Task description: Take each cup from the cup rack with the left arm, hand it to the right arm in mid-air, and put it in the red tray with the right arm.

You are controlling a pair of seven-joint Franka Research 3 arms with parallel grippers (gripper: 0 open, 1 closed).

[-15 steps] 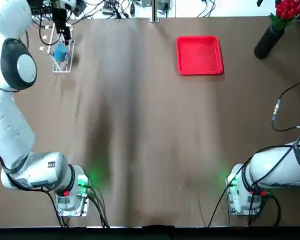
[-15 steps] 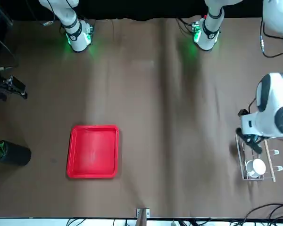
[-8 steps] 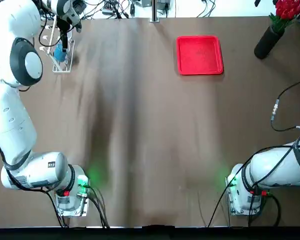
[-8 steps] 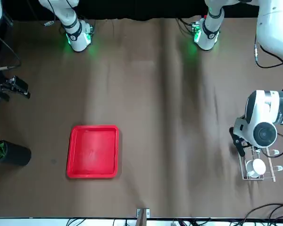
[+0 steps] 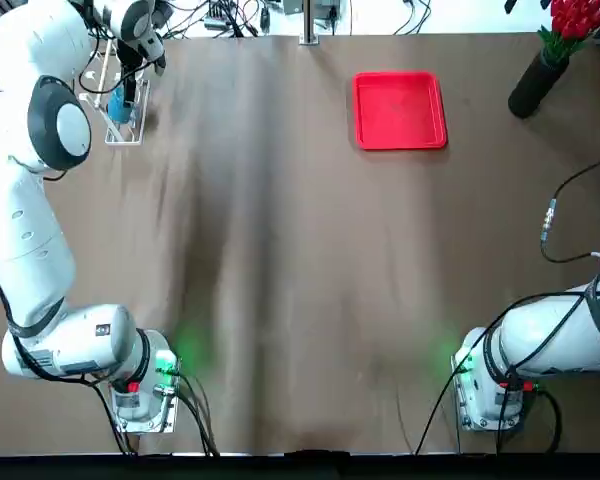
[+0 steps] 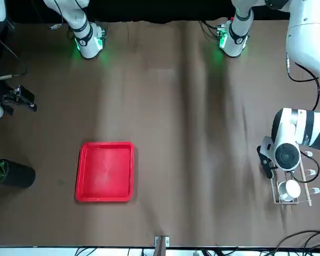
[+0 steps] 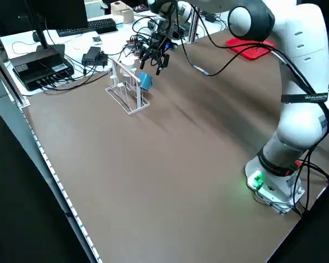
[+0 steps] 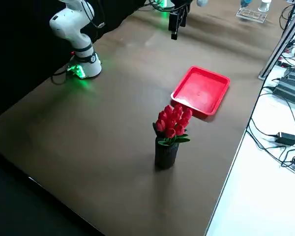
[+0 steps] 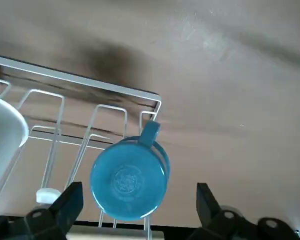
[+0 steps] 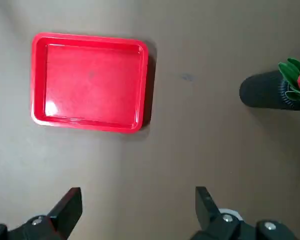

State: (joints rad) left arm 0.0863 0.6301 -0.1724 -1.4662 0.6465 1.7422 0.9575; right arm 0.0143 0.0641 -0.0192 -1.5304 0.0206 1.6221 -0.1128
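Observation:
I should next grab the blue cup with my left gripper by the sides near its base point(image 9: 127, 185), because the blue cup is hanging with its opening down among the rack wires.
The cup rack point(image 5: 121, 118) stands at the far left corner of the table. A blue cup point(image 9: 129, 181) hangs on one of its pegs and a white cup point(image 6: 292, 189) on another. My left gripper point(image 9: 137, 202) is open right at the rack, its two fingers point(image 9: 66, 205) still above the blue cup without touching it. From the left side view the left gripper point(image 7: 152, 57) hangs just above the blue cup point(image 7: 146, 82). The red tray point(image 5: 400, 110) lies empty at the far right. High above it, my right gripper point(image 10: 137, 210) is open and holds nothing.
A black vase of red flowers point(image 5: 540, 78) stands at the far right corner, beside the tray. Cables and boxes point(image 7: 46, 63) lie on the white bench behind the rack. Brown cloth point(image 5: 300, 280) covers the table.
The left arm's wrist has swung and come down closer to the rack, bringing its open fingers above the blue cup. The right gripper has barely shifted.

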